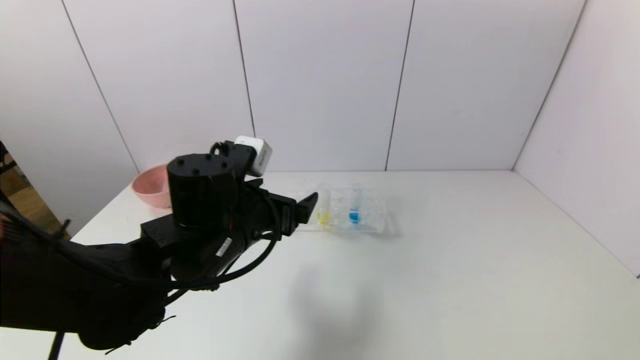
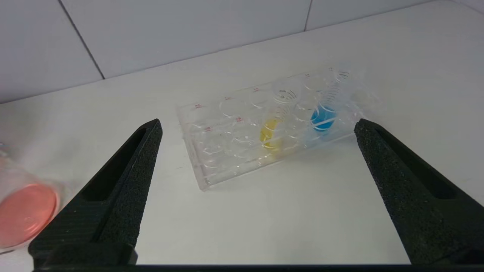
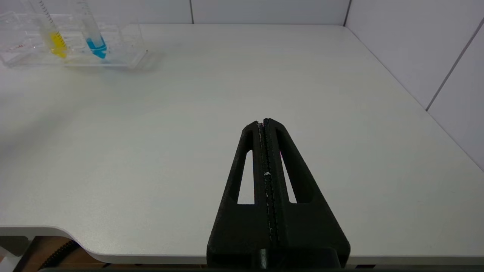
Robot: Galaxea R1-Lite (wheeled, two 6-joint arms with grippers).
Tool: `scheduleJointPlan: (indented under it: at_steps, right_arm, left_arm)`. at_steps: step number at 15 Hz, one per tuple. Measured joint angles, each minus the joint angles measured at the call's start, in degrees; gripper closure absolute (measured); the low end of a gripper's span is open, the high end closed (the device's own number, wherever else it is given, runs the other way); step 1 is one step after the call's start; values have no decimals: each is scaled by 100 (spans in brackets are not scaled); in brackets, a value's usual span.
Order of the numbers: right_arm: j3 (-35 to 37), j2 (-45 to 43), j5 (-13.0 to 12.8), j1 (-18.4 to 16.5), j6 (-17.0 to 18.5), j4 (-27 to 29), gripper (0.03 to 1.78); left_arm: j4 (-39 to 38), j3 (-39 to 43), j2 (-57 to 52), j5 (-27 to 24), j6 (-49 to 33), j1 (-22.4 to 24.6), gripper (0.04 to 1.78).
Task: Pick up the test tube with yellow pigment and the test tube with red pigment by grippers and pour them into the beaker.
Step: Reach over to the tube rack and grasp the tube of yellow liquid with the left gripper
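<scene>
The clear rack closes around the lower end of the test tube with yellow pigment, so my left gripper will next grab it by its upper part [image 1: 324,191] above the holes.
The test tube with yellow pigment [image 2: 271,133] [image 1: 324,214] [image 3: 56,40] stands upright in a clear rack [image 2: 211,166] [image 1: 372,220] at the table's far middle. My left gripper [image 2: 258,124] [image 1: 306,206] hovers above the table just short of the rack, pointing at it, open wide and empty. A clear round vessel with pink-red liquid in its bottom [image 2: 24,213], the beaker as far as I can tell, stands off to the side of the left gripper, blurred. The test tube with red pigment is out of view. My right gripper [image 3: 263,121] is shut and empty, low over the table's near right part.
A tube with blue liquid [image 2: 323,115] [image 1: 354,215] [image 3: 96,44] stands in the same rack, beside the yellow one. A pink bowl [image 1: 150,189] sits at the table's far left corner. White walls [image 1: 325,85] close the back and right sides.
</scene>
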State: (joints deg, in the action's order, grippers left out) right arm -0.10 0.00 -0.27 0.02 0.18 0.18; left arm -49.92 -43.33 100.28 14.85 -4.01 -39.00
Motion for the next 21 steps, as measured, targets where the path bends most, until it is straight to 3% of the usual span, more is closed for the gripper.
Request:
scheduleJointPlan:
  at_steps: [7,14,21]
  right_arm:
    - [0,0,0,0,0,0,170]
    - [0,0,0,0,0,0,170]
    - [0,0,0,0,0,0,170]
  left_arm:
    - [-1932,-413,1976,30,171,-107,4]
    - [-1854,-1346,2776,278,178,6,4]
    - [-1857,-1762,3051,293,132,113,4]
